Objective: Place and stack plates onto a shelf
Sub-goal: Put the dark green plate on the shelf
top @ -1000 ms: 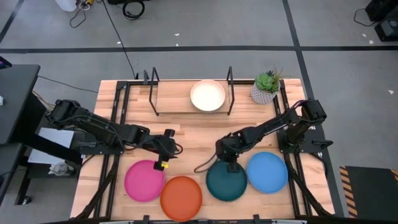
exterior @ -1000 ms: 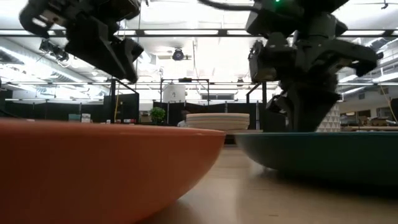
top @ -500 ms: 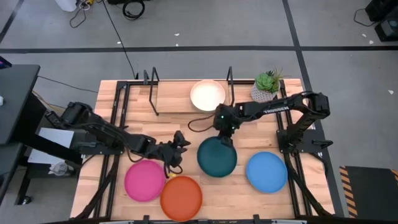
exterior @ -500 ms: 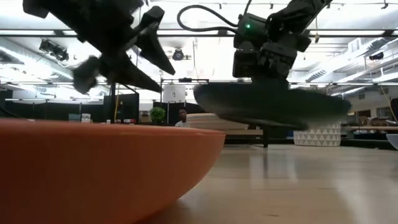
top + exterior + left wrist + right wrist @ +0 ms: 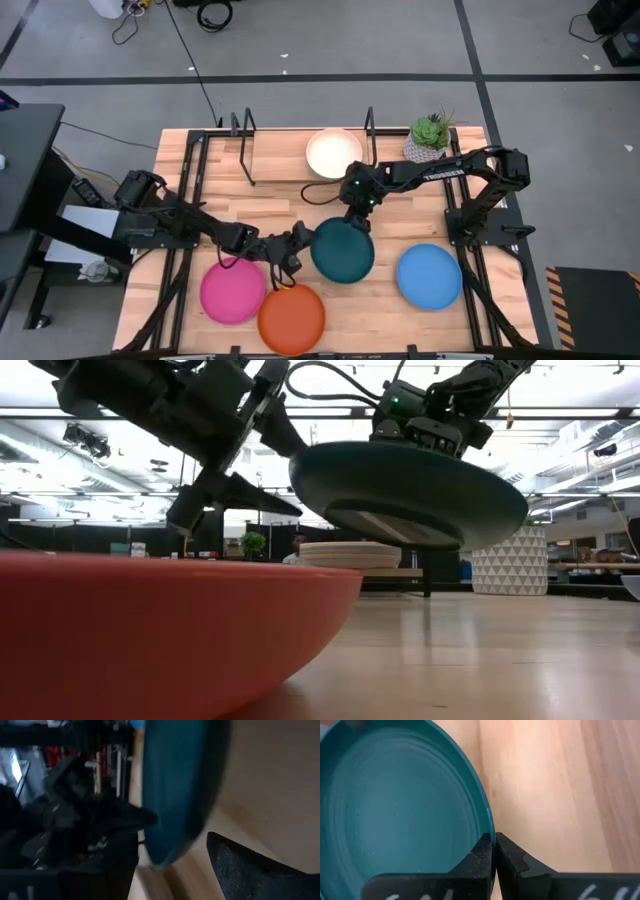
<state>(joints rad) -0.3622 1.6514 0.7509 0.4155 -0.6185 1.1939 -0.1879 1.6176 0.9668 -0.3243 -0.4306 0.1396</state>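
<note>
My left gripper is to reach the plate and grab the plate by its free rim (image 5: 315,250). Then it can put the teal plate onto the shelf (image 5: 280,160).
My right gripper (image 5: 352,213) is shut on the teal plate (image 5: 343,252), which hangs in the air above the table's middle. My left gripper (image 5: 299,243) is open; its fingers stand above and below the plate's left rim (image 5: 297,468), and I cannot tell whether they touch it. The magenta plate (image 5: 232,291), the orange plate (image 5: 291,318) and the blue plate (image 5: 429,276) rest flat along the table's near edge. On the shelf (image 5: 280,160) at the far side sits a stack of plates topped by a pale one (image 5: 334,153). My right gripper pinches the teal plate's rim (image 5: 488,817) at its far edge, one finger inside the plate (image 5: 482,855) and one outside. The fingers come from the far side, slanting down. The plate is lifted clear of the table and tilted.
A potted plant (image 5: 428,139) in a white pot stands at the far right, beside the shelf's black wire upright (image 5: 370,135). Bare wood lies between the shelf and the row of plates. The orange plate (image 5: 150,630) fills the low view's foreground.
My right gripper has lifted the teal plate off the table beside the blue plate and carried it up, toward the far edge and slightly left. My left gripper has moved right, over the magenta plate toward the teal plate's left rim, turning as it went.
</note>
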